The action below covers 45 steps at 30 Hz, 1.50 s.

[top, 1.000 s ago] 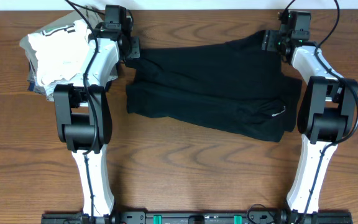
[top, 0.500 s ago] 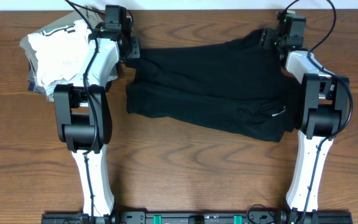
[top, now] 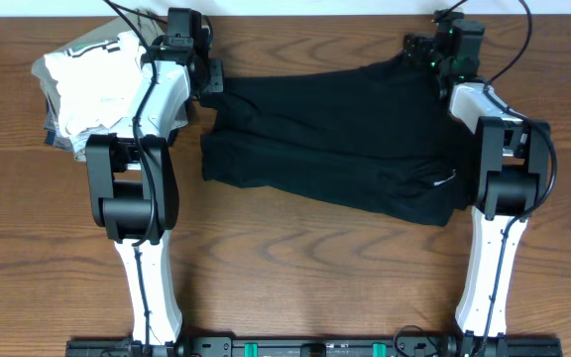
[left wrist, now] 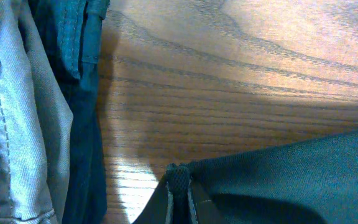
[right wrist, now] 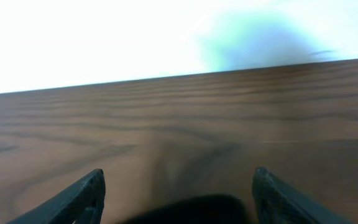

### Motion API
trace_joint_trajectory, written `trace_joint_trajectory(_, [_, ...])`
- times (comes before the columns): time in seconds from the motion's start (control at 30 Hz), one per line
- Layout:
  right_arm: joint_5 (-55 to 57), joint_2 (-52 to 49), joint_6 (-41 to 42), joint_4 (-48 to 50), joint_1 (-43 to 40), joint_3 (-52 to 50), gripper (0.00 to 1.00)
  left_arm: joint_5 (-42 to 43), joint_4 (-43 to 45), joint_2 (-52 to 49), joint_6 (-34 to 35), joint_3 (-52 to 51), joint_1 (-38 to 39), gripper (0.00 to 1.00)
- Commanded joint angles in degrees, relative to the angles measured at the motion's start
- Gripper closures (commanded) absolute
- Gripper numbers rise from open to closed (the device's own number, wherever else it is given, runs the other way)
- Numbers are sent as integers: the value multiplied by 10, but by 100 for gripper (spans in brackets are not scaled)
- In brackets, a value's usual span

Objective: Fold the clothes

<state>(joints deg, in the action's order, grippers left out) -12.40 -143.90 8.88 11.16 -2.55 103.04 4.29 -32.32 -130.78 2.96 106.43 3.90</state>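
Note:
The right gripper grabs the clothes' free far corner (top: 425, 58) (right wrist: 217, 207) next, matching my left gripper's corner, to fold the far edge of the clothes over.
The clothes (top: 335, 139), a black garment with a small white logo (top: 445, 179), lie spread across the middle of the table. My left gripper (top: 209, 81) is at their far-left corner and shut on the fabric. In the left wrist view the closed fingertips (left wrist: 179, 180) pinch the dark cloth (left wrist: 291, 180) just above the wood. At the far-right corner of the clothes my right gripper (top: 420, 50) stands open. Its wrist view shows both fingers (right wrist: 89, 193) spread wide, with only a dark edge of the clothes (right wrist: 191, 211) low between them, nothing gripped.
A stack of folded white, khaki and grey garments (top: 87, 84) sits at the back left, close beside the left arm; it fills the left side (left wrist: 17, 106) of the left wrist view. The table's far edge (right wrist: 179, 78) runs just beyond the right gripper.
The right gripper has swung left and toward the far edge, now over the garment's far-right corner, still open. The left gripper and the clothes have not moved.

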Motion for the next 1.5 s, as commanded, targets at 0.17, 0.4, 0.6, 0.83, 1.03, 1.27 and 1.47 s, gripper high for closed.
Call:
trace_joint_trajectory(0.17, [-11,-5,-20,-15,14,2,28,-9,1,9,1,4,-3,94])
trace_joint_trajectory(0.4, [55,-5,37,-22,13,2,38,-9,3,9,1,4,-3,94])
trace_joint_trajectory(0.6, [87,-5,68,-23,22,2,36,-9,6,9,1,4,-3,94])
trace_joint_trajectory(0.83, [125,-5,85,-23,30,2,43,-9,10,9,1,4,-3,94])
trace_joint_trajectory(1.03, [127,-5,89,-23,30,2,75,-9,12,9,1,4,-3,94])
trace_joint_trajectory(1.27, [135,-4,96,-27,30,10,99,-9,18,9,1,4,-3,94])
trace_joint_trajectory(1.47, [135,11,87,-110,28,71,99,-9,33,15,1,4,-3,94])
